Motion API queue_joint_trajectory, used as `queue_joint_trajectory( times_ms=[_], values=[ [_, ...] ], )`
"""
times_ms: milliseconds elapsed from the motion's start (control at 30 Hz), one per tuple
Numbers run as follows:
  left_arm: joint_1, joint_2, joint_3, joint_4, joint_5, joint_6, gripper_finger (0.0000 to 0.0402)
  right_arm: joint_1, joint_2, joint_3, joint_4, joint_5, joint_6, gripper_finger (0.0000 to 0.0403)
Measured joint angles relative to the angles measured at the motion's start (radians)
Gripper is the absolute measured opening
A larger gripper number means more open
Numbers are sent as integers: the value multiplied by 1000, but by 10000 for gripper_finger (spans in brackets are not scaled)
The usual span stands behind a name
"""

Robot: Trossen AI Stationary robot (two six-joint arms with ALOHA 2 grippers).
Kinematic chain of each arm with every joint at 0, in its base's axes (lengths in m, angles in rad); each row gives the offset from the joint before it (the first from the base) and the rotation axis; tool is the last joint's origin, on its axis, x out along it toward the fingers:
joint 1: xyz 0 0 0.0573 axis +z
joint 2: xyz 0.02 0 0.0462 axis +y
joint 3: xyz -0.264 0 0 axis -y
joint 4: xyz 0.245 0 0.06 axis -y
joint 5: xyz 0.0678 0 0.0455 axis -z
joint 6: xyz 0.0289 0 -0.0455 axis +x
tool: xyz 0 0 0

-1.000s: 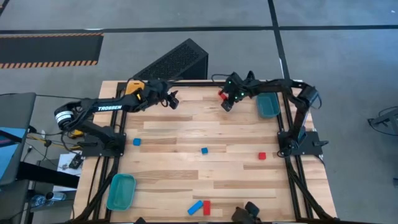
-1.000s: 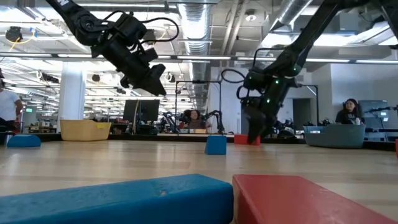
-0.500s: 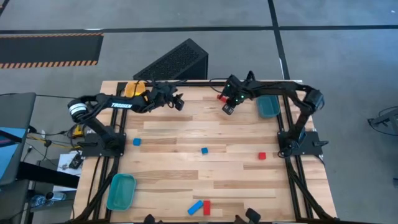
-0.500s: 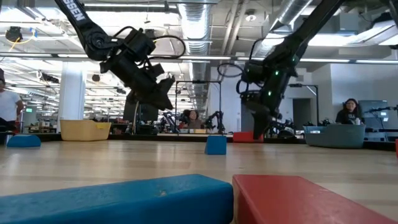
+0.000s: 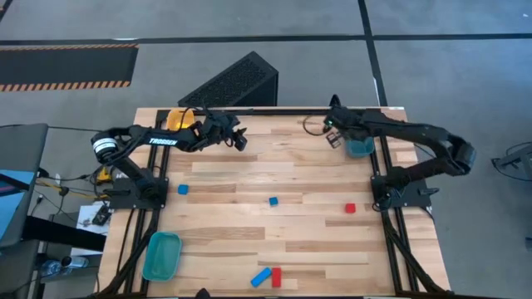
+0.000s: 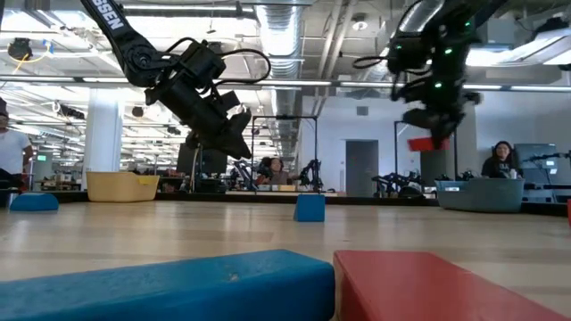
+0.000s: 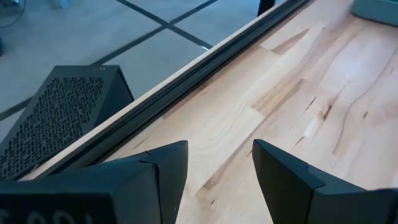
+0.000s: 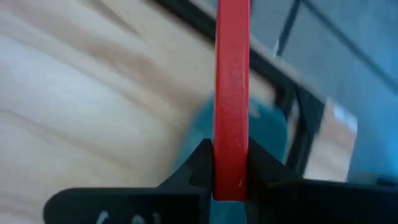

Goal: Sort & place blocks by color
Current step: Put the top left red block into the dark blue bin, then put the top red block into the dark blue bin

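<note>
The red block is high up and still beside the teal tray (image 5: 360,146) (image 8: 267,134). My right gripper should keep holding it until it is about 8 cm lower and about 5 cm across, over the tray.
My right gripper (image 5: 334,138) is shut on a red block (image 8: 231,74) and hangs well above the table beside the far-right teal tray (image 5: 360,146); the low view shows the red block (image 6: 426,143) high in the air. My left gripper (image 5: 241,139) stands open over bare wood near the far edge, with nothing between its fingers (image 7: 165,168). Lying flat on the table are two blue cubes (image 5: 183,189) (image 5: 273,201), a red cube (image 5: 350,208), and a blue bar (image 5: 261,276) beside a red bar (image 5: 276,276) at the near edge. My right gripper pinches the red block between its two fingers at one end (image 8: 231,177); the rest of the block juts out past the fingertips. The fingers slant downward. The block is lifted clear of the table, over the edge of the teal tray (image 8: 267,134).
A yellow tray (image 5: 179,119) sits at the far left corner behind my left arm, and a second teal tray (image 5: 161,255) at the near left. A dark perforated box (image 5: 233,83) stands beyond the far edge. The middle of the table is bare wood between the scattered blocks.
My right gripper has taken hold of the red block at the far edge, risen with it and swung toward the table's right edge to the teal tray, turning as it went. The block is lifted clear. My left gripper has sunk a little.
</note>
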Motion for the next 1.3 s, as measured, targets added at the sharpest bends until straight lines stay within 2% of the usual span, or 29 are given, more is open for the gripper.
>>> queue_joint_trajectory(
  times_ms=[67,200,333,467,733,933,1133,1300],
  values=[
    [-1,0,0,0,0,-1,174,-14,-40,-46,-33,2,49,54],
    [-18,-12,0,-5,-2,-18,174,-65,-92,-167,10,-20,112,55],
    [-47,-63,0,0,0,1,174,-131,-88,-261,112,-89,125,56],
    [-78,-145,0,-21,-11,6,174,-168,-48,-290,184,-148,83,67],
    [-139,-334,0,-162,-111,36,174,-175,19,-304,217,-148,55,122],
    [-173,-474,0,-257,-179,61,174,-174,-14,-297,229,-150,19,175],
    [-223,-537,-6,-248,-191,116,174,-84,-100,-286,220,-247,19,202],
    [-292,-563,-6,-225,-191,117,174,104,-155,-286,222,-257,117,193]
  ],
)
